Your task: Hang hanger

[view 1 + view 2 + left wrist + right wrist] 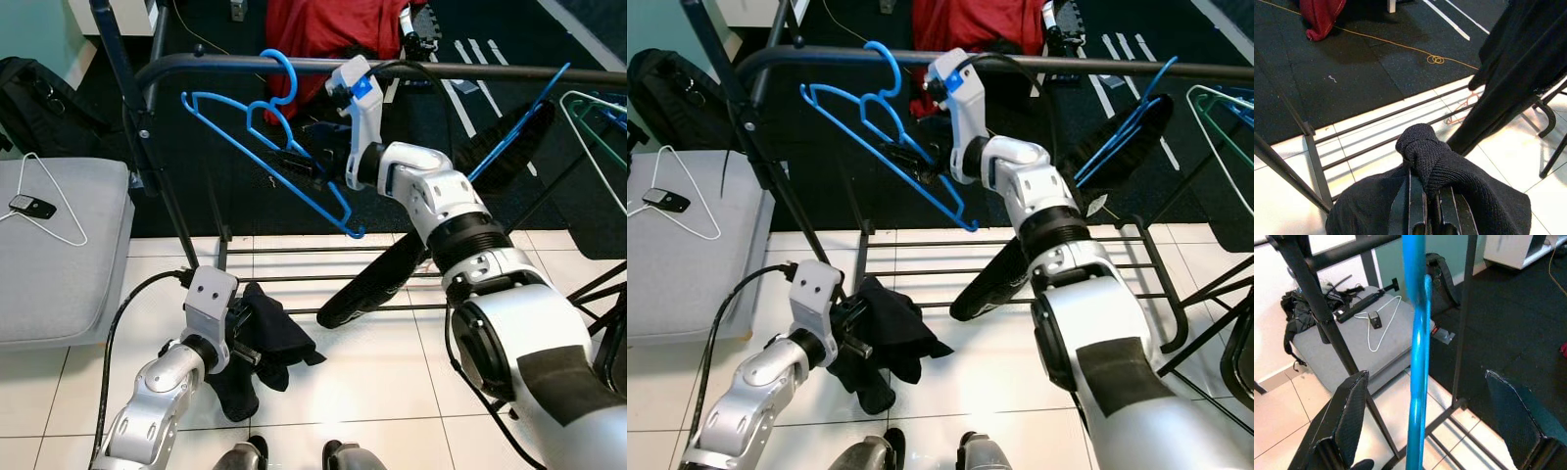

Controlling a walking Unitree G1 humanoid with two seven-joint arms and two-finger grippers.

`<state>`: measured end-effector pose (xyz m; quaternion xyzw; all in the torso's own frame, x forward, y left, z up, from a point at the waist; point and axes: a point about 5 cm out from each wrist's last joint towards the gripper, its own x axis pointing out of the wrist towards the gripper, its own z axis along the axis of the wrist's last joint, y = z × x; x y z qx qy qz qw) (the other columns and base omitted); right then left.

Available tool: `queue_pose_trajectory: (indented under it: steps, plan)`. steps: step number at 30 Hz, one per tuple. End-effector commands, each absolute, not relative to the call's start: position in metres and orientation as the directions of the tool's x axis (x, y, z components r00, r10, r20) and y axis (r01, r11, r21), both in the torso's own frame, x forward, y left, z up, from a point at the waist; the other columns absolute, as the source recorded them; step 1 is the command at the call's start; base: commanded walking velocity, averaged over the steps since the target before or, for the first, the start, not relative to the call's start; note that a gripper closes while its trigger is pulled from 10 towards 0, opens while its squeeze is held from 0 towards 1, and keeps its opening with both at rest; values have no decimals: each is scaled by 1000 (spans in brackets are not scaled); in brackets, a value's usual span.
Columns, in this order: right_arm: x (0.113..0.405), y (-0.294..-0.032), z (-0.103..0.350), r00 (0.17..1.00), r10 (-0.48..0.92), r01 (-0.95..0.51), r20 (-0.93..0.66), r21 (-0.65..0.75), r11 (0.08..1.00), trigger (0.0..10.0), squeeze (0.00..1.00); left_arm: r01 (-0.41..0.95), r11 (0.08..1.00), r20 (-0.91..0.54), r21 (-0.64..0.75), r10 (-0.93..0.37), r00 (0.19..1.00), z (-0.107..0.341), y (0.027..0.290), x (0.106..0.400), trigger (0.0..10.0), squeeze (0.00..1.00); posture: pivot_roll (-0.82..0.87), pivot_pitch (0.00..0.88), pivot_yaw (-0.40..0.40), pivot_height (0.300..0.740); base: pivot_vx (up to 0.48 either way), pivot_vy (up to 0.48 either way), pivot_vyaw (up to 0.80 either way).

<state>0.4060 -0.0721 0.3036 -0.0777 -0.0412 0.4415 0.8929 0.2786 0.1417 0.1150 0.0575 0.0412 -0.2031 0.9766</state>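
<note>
The hanger's hook [284,65] curls over the clothes rack's dark bar. So my right gripper should next grab the blue hanger by its thin bar, where there is open air around it.
A blue plastic hanger [257,157] hangs by its hook over the dark rail [216,64] of a clothes rack, tilted down to the right. My right gripper [300,163] is raised to it and open. In the right wrist view the hanger's blue bar [1418,357] runs between the wide-apart fingers [1352,401] without touching either pad. Low at the left, my left gripper [245,351] is shut on a black knit cloth [279,338], which drapes over the fingers [1415,205] above the tiled floor.
A grey cushioned bench [59,264] at the left carries a white wire hanger [54,211] and a small dark device [31,207]. A black garment on another blue hanger [509,132] and a green hanger [598,122] hang at the right. Low rack bars [323,279] cross the floor.
</note>
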Motion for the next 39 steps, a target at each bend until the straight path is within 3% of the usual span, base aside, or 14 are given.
queue_pose_trajectory:
  steps: [1, 3, 4, 5, 6, 7, 29, 39]
  plan:
    - [406, -71, 307, 600, 800, -785, 16, -181, 592, 10000, 0, 401, 909, -106, 108, -391, 914, 116, 144, 275, 10000, 0, -107, 304, -85, 740, 0, 0, 0]
    - [406, -69, 311, 596, 803, -786, 25, -187, 589, 9569, 0, 395, 912, -105, 115, -384, 917, 117, 145, 275, 10000, 0, -106, 293, -93, 740, 0, 0, 0]
    - [406, -68, 311, 596, 802, -785, 26, -188, 590, 2667, 0, 393, 912, -105, 118, -382, 918, 117, 146, 276, 10000, 0, -106, 293, -93, 740, 0, 0, 0]
    - [407, -68, 311, 596, 802, -785, 26, -189, 590, 980, 0, 391, 912, -107, 120, -380, 919, 117, 146, 276, 10000, 0, -106, 293, -93, 740, 0, 0, 0]
    - [407, -68, 311, 596, 802, -785, 26, -189, 590, 980, 0, 391, 912, -107, 120, -380, 919, 117, 146, 276, 10000, 0, -106, 293, -93, 740, 0, 0, 0]
    - [407, -68, 311, 597, 802, -784, 26, -190, 590, 39, 0, 390, 913, -109, 121, -379, 919, 116, 147, 276, 10000, 0, -105, 287, -93, 740, 0, 0, 0]
    - [409, -71, 315, 604, 797, -776, 33, -203, 597, 0, 0, 388, 912, -124, 134, -373, 920, 116, 148, 281, 10000, 0, -114, 262, -95, 740, 0, 0, 0]
    - [404, -74, 326, 582, 800, -776, 143, -195, 599, 0, 0, 362, 921, -131, 145, -345, 930, 109, 147, 281, 10000, 0, -88, 182, -84, 740, 0, 0, 0]
